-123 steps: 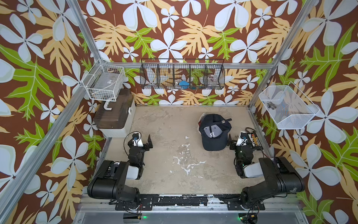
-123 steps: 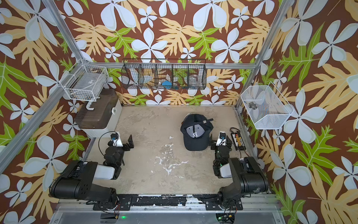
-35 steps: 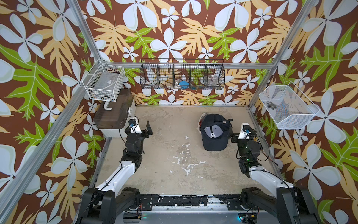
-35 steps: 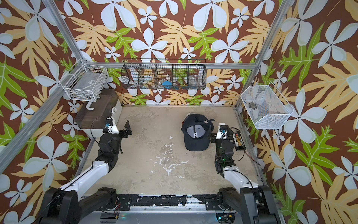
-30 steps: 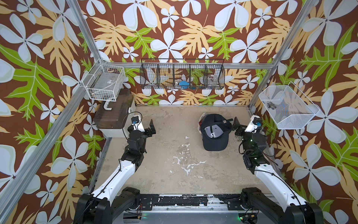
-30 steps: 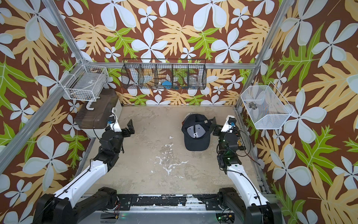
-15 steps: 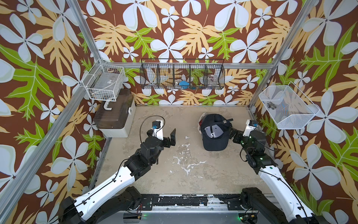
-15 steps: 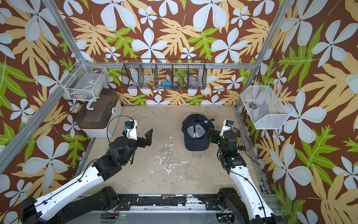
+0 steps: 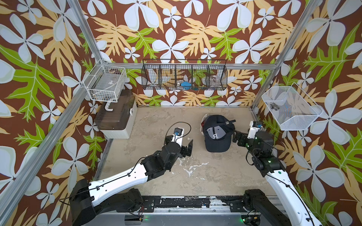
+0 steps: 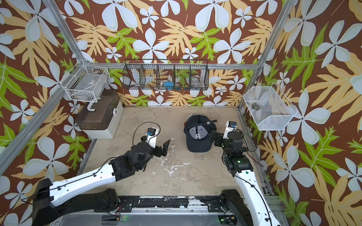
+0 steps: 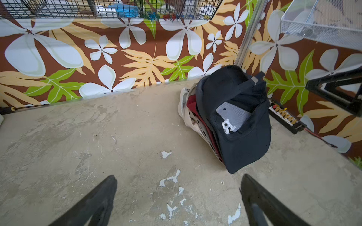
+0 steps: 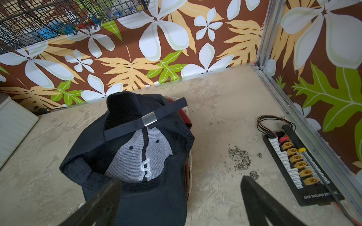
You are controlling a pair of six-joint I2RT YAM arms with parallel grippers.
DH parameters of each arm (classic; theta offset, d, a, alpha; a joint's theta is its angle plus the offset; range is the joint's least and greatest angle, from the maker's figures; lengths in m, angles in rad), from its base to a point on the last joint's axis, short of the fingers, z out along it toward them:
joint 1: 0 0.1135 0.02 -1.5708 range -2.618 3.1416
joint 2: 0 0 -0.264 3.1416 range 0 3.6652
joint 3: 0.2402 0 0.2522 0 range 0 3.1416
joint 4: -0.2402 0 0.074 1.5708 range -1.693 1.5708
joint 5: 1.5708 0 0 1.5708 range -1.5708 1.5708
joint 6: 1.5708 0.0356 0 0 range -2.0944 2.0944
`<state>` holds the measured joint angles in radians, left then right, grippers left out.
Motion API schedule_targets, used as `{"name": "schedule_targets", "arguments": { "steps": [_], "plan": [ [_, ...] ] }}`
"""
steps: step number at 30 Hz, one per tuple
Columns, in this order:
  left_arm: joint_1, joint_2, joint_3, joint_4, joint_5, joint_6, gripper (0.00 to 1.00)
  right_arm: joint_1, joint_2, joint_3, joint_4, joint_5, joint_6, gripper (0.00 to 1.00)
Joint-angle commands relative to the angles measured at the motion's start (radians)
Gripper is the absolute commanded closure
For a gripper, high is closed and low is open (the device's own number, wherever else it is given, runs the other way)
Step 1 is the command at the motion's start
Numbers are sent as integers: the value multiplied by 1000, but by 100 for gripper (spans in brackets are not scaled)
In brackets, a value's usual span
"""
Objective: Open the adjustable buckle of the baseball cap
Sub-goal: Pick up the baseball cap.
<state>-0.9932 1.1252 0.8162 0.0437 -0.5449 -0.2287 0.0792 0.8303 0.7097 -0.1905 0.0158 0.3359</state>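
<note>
I need to hold the baseball cap (image 9: pixel 216 141) next with my left gripper where the strap meets the cap's rim. That leaves the rim at the strap's other end for my right gripper to hold.
A dark navy baseball cap (image 9: pixel 216 141) lies upside down at the back right of the table, on top of other caps. Its strap carries a silver buckle (image 12: pixel 149 119), also seen in a top view (image 9: pixel 226 123), facing the back wall. My right gripper (image 12: pixel 180 179) is open just right of the brim (image 10: pixel 198 145); one finger hangs over the brim, the other over bare table. My left gripper (image 11: pixel 178 177) is open above bare table, left of the cap (image 11: pixel 244 148) and apart from it, holding nothing.
A brown-lidded box (image 9: pixel 115 117) stands at the back left under a white wire basket (image 9: pixel 104 83). A black wire basket (image 9: pixel 184 77) hangs on the back wall, a white mesh basket (image 9: pixel 290 109) on the right wall. A black connector board (image 12: pixel 299 166) lies by the right wall.
My left arm has stretched from the left side toward the table's middle. My right gripper has risen beside the cap's brim. Both stay open.
</note>
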Motion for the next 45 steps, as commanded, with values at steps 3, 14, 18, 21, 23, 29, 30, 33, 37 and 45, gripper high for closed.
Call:
{"name": "schedule_targets", "arguments": {
  "steps": [3, 14, 18, 21, 23, 29, 30, 33, 37, 45],
  "plan": [
    [-1, 86, 39, 94, 20, 70, 0, 1, 25, 31, -76, 80, 17, 4],
    [-4, 386, 312, 137, 74, 244, 0, 1, 58, 113, -190, 201, 14, 2],
    [-4, 491, 421, 111, 95, 312, 0, -2, 69, 144, -220, 218, 9, 2],
    [-3, 551, 483, 100, 121, 343, 0, -17, 79, 165, -245, 225, 8, 0],
    [-3, 600, 528, 81, 129, 362, 0, -26, 79, 162, -247, 218, 17, 0],
    [-4, 701, 617, 65, 125, 407, 0, -42, 63, 127, -231, 202, 35, 0],
    [-4, 716, 628, 65, 119, 415, 0, -43, 57, 121, -227, 199, 37, 0],
    [-5, 772, 675, 63, 112, 443, 1, -44, 43, 101, -218, 198, 41, 0],
    [-5, 860, 752, 59, 80, 478, 1, -43, 34, 84, -215, 212, 38, 0],
    [-3, 990, 879, 62, 9, 564, 4, -44, 24, 38, -190, 205, 39, 0]
  ]
}}
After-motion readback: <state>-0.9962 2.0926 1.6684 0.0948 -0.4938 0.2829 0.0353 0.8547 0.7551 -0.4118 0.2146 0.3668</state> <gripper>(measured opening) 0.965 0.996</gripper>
